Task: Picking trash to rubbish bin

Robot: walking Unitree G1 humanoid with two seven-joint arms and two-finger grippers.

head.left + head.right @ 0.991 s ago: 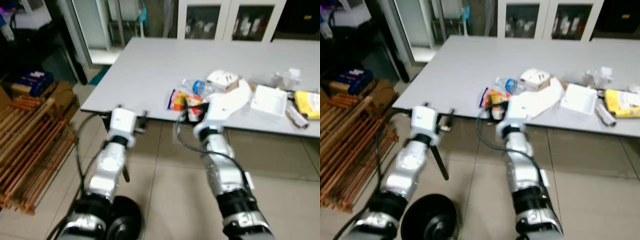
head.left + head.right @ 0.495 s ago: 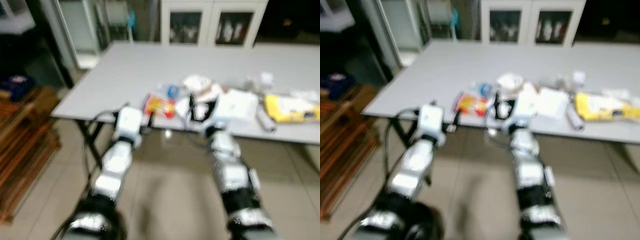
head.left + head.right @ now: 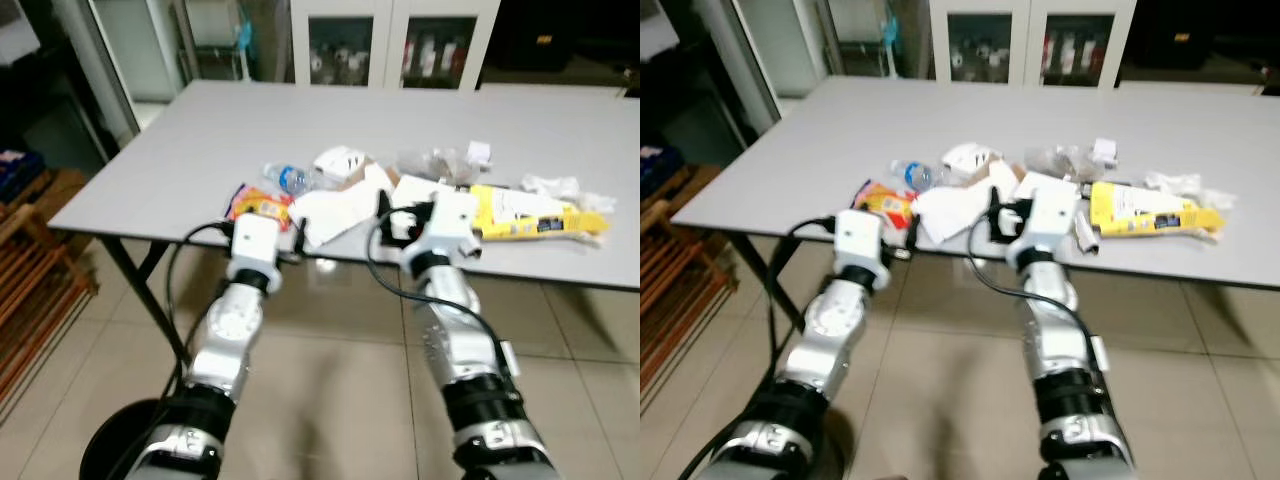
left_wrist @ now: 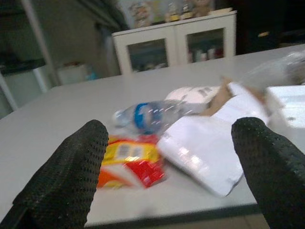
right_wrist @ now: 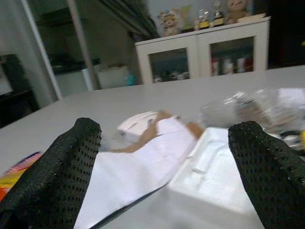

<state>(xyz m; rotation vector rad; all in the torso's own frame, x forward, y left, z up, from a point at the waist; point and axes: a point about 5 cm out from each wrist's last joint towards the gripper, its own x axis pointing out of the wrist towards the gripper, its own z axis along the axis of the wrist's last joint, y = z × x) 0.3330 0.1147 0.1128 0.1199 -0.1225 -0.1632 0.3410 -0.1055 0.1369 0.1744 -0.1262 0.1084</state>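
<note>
The left gripper will pick up the snack wrapper next, and it will grab the wrapper by its free blue end (image 3: 236,202), because the white paper bag (image 3: 338,211) lies against one end.
Trash lies in a heap on the grey table (image 3: 200,150): a red and yellow snack wrapper (image 4: 126,162), a clear plastic bottle with a blue label (image 4: 147,113), a white paper bag (image 4: 205,150), a white foam box (image 5: 214,167) and a yellow bag (image 3: 525,213). My left gripper (image 4: 167,176) is open at the table's near edge, facing the wrapper and bottle. My right gripper (image 5: 162,176) is open too, low over the paper bag and foam box. Neither holds anything. A black round bin (image 3: 120,445) stands on the floor by my left side.
Crumpled white paper (image 3: 340,162) and clear plastic wrap (image 3: 435,162) lie further back in the heap. White glass-door cabinets (image 3: 390,45) stand behind the table. A wooden rack (image 3: 30,290) is on the floor at the left. Tiled floor runs under the table.
The camera has swung and moved right along the table, with blur in between. Both arms now reach the table's edge in front of the trash heap. Both grippers stay open.
</note>
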